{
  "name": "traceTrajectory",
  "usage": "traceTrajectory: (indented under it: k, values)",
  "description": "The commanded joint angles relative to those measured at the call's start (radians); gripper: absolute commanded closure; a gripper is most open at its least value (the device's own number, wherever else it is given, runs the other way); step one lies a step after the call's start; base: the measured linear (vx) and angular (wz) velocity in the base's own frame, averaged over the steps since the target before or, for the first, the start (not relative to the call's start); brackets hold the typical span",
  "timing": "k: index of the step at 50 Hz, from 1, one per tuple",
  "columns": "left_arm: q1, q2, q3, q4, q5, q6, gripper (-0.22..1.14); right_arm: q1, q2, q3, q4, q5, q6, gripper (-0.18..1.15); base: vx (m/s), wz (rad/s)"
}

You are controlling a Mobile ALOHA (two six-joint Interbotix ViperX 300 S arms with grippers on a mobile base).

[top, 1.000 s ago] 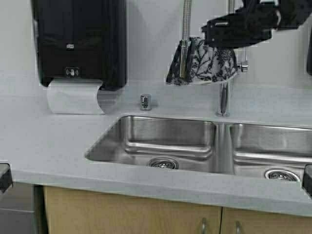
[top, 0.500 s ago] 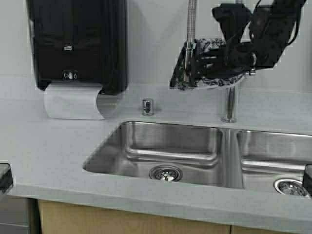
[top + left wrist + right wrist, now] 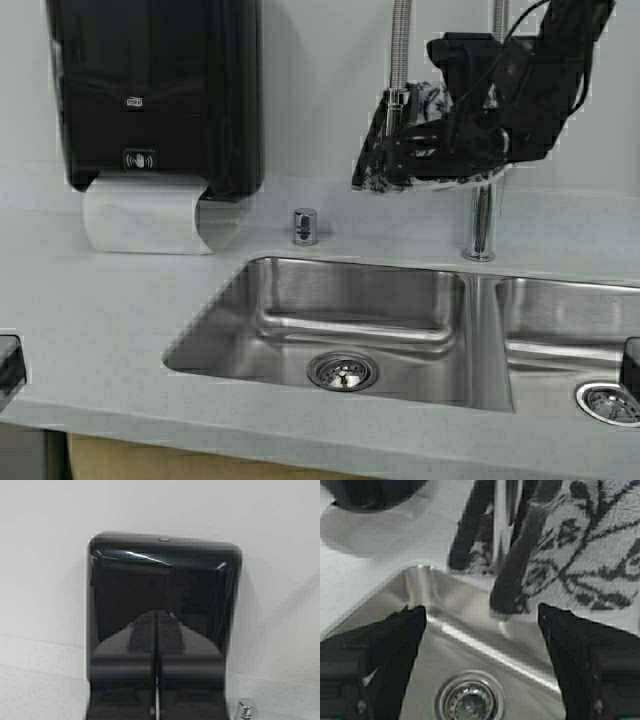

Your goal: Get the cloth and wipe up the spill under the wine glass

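Note:
The robot's right gripper should grab the cloth [image 3: 585,555] by its dark hemmed corner [image 3: 508,599] next, so it can wipe up the spill under the wine glass.
The black-and-white floral cloth [image 3: 437,98] hangs draped over the faucet's hose above the sink. My right gripper [image 3: 418,148] is open and sits right in front of the cloth, at its lower part. In the right wrist view the cloth [image 3: 585,555] hangs just beyond the open right gripper [image 3: 481,612], with nothing between the fingers. My left gripper [image 3: 157,615] is shut and empty, pointing at the black dispenser [image 3: 165,580]. The wine glass and the spill are out of view.
A black paper towel dispenser [image 3: 150,90] with a white paper towel [image 3: 140,215] hanging from it is on the wall at left. A double steel sink [image 3: 250,310] lies ahead, with a chrome faucet [image 3: 482,220] and a small chrome button [image 3: 305,226].
The robot has driven forward and a little left, so the sink and dispenser have shifted in view. My right arm has come down and its open gripper has reached the cloth.

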Motion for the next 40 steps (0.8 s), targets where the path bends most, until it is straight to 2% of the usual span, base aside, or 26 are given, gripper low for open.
traceTrajectory:
  k: [1, 23, 28, 33, 40]
  values:
    - [0.002, 0.005, -0.012, -0.003, -0.003, 0.002, 0.90, 0.002, -0.002, -0.032, 0.008, -0.011, 0.000, -0.03, 0.06, 0.01]
    - [0.002, 0.005, -0.012, -0.003, -0.003, 0.002, 0.90, -0.040, 0.054, -0.091, 0.009, -0.011, 0.002, -0.03, 0.04, 0.00]
    - [0.002, 0.005, -0.011, -0.003, -0.003, 0.002, 0.90, -0.046, 0.060, -0.097, 0.009, -0.011, 0.003, 0.01, 0.01, 0.00]
    - [0.002, 0.005, -0.011, -0.003, -0.003, 0.003, 0.90, -0.046, 0.060, -0.103, 0.006, -0.009, 0.002, 0.14, 0.00, 0.00]
    - [0.002, 0.005, -0.011, -0.003, -0.003, 0.003, 0.90, -0.046, 0.066, -0.112, 0.005, -0.011, 0.002, 0.49, 0.00, 0.00]
